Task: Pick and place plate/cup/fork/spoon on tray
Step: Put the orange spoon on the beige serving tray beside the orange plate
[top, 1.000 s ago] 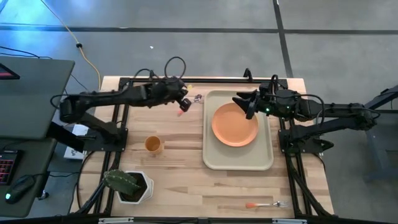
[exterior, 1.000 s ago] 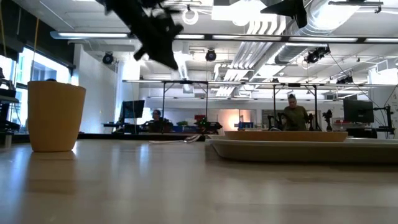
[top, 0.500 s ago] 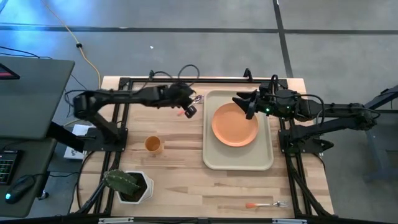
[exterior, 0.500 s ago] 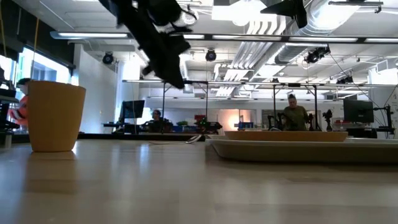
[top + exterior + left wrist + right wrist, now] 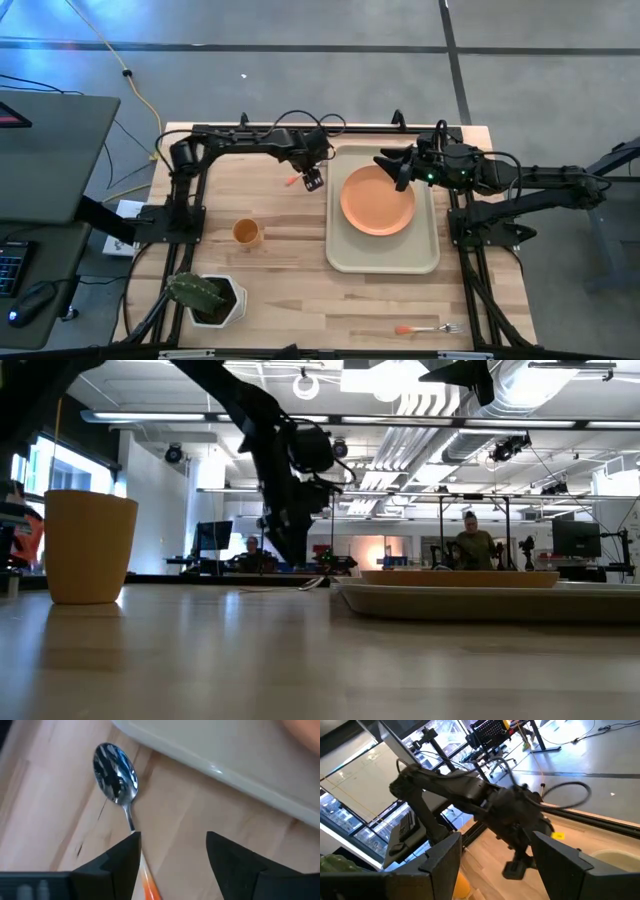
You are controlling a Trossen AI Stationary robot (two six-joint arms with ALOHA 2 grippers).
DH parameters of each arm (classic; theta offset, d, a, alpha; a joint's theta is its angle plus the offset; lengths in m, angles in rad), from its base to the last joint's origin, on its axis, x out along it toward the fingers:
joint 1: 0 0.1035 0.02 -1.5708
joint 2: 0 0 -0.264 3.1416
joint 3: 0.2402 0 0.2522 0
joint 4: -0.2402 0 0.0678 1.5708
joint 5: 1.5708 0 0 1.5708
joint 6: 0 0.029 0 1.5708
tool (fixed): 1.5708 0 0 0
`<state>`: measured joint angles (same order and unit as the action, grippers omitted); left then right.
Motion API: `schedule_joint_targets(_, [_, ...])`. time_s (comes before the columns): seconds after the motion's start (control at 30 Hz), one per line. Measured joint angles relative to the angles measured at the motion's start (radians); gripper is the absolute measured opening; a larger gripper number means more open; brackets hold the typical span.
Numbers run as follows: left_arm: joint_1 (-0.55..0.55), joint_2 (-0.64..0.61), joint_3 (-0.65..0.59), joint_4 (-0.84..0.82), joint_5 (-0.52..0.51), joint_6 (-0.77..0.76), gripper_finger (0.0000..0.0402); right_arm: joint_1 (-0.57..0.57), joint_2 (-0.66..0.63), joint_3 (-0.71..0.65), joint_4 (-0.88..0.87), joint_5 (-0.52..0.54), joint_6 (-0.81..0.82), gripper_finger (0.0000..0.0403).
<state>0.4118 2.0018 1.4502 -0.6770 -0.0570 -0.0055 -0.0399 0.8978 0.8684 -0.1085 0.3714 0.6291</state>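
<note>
My left gripper's fingers are still above the wood, one overlapping the spoon's neck. It is too early to close on the spoon, so the gripper moves down first.
The spoon lies on the wood beside the tray's rim. Its orange handle points toward the near left. My left gripper is open and low over it, with the handle running between its fingers, close to one of them. The orange plate sits on the beige tray. My right gripper hangs open, high above the tray's far end. The cup stands on the wood left of the tray. The fork lies near the front edge.
A white pot with a cactus stands at the near left corner. Black frame rails run along the table's far edge and both sides. In the low view the cup stands close on the left and the tray on the right.
My left gripper has travelled toward the table's right edge, nearer the tray, and come down low over the spoon, while its arm has stretched along the far edge. The spoon has stayed where it was.
</note>
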Motion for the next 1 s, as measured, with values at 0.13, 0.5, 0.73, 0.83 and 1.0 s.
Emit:
schedule_joint_targets(0.13, [0.007,0.038,0.022,0.004,0.014,0.022,0.0213,0.000,0.000,0.000,0.000,0.000,0.001,0.0232])
schedule_joint_targets(0.5, [0.034,0.066,0.021,-0.003,-0.107,0.000,0.0211,0.000,0.007,0.000,-0.002,0.002,0.003,0.0232])
schedule_joint_targets(0.73, [0.043,0.094,0.018,0.012,-0.086,-0.004,0.0211,0.000,0.046,0.000,0.012,0.001,0.004,0.0232])
schedule_joint_targets(0.83, [0.046,0.109,0.022,-0.004,-0.074,-0.010,0.0211,0.000,0.060,0.000,0.024,0.000,0.004,0.0232])
schedule_joint_targets(1.0, [0.046,0.123,0.026,-0.014,-0.071,-0.010,0.0199,0.000,0.065,0.000,0.034,-0.001,0.027,0.0232])
